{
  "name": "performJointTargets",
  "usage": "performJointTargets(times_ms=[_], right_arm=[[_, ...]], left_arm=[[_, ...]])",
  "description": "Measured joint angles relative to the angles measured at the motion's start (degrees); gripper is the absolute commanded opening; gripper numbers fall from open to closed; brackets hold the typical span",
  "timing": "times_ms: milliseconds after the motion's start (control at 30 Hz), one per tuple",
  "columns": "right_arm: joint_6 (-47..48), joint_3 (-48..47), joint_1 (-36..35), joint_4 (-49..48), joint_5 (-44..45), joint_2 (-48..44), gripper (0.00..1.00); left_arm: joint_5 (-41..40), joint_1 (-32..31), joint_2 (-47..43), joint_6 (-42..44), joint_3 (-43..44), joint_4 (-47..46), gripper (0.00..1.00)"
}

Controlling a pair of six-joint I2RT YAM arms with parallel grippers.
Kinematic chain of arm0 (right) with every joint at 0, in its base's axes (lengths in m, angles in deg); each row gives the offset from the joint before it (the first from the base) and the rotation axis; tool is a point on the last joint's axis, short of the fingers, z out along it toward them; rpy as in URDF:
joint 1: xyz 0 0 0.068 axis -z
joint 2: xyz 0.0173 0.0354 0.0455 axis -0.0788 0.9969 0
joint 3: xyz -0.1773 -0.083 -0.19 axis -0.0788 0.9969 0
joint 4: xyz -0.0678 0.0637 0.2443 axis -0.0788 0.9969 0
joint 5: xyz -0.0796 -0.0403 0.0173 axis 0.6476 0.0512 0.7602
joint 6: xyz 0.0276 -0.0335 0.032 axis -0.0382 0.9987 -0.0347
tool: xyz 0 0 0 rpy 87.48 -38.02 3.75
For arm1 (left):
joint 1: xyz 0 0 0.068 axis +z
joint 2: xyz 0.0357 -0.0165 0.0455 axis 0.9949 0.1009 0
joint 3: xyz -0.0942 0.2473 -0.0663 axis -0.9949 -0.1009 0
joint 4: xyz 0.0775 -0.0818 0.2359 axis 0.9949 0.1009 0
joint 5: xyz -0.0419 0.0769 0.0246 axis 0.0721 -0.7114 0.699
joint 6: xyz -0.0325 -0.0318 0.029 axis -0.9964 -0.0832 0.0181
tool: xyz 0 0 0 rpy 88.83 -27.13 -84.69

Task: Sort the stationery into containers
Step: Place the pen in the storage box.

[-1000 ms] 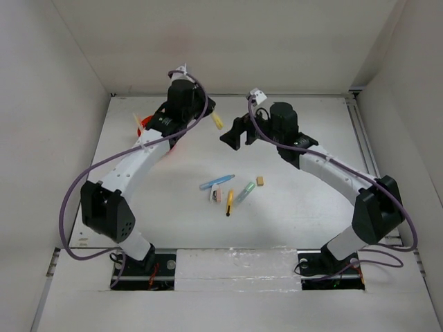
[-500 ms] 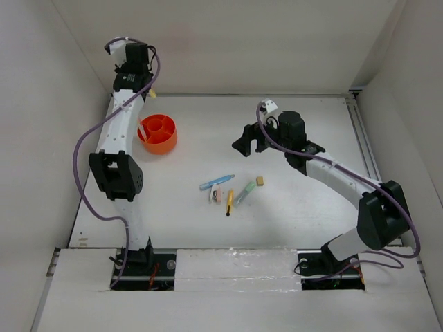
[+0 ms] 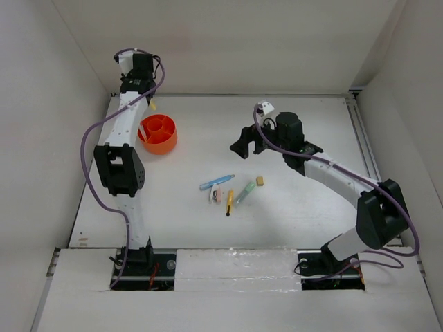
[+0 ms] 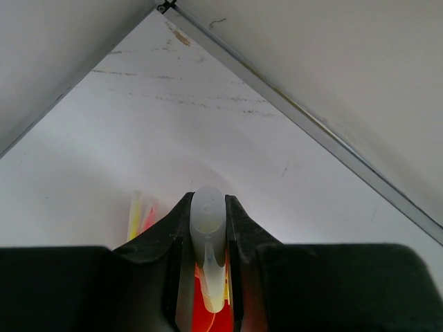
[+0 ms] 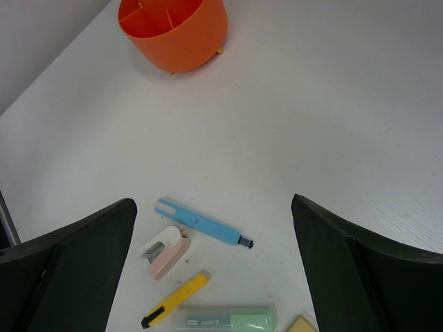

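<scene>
My left gripper holds the pale yellow marker [image 4: 208, 232] high above the orange tub, so it's too early to open and let the marker go. My left gripper needs to lower the marker about 9 cm into the tub first, then open.
My left gripper [image 3: 149, 102] is high at the back-left corner, above the orange tub [image 3: 158, 134], and is shut on a pale yellow marker [image 4: 208, 232]. In the left wrist view the orange tub [image 4: 205, 312] shows below between the jaws, with pink and yellow pens [image 4: 140, 216] standing in it. My right gripper [image 3: 242, 142] is open and empty above the mid table [image 5: 213, 205]. Below it lie a blue pen [image 5: 201, 223], a white-pink eraser-like piece [image 5: 165, 252], a black-tipped yellow utility knife [image 5: 174, 299], a pale green marker [image 5: 228, 320] and a tan eraser [image 5: 302, 326].
White walls close in the table at the back and both sides; the left gripper is close to the back-left corner seam [image 4: 291, 111]. The loose stationery lies in one cluster at mid table [image 3: 229, 190]. The tub also shows at the top of the right wrist view [image 5: 173, 31].
My left arm swung the yellow marker from right of the tub up to the back-left corner, uncovering the tub. My right gripper shifted only slightly.
</scene>
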Motion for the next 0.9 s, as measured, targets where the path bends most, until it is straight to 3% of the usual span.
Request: performJointTargets(times_ms=[900], right_arm=[[0.24, -0.02, -1.11, -0.11, -1.36, 1.77, 1.0]], left_arm=[[-3.41, 0.09, 4.35, 0.26, -5.6, -7.56, 0.0]])
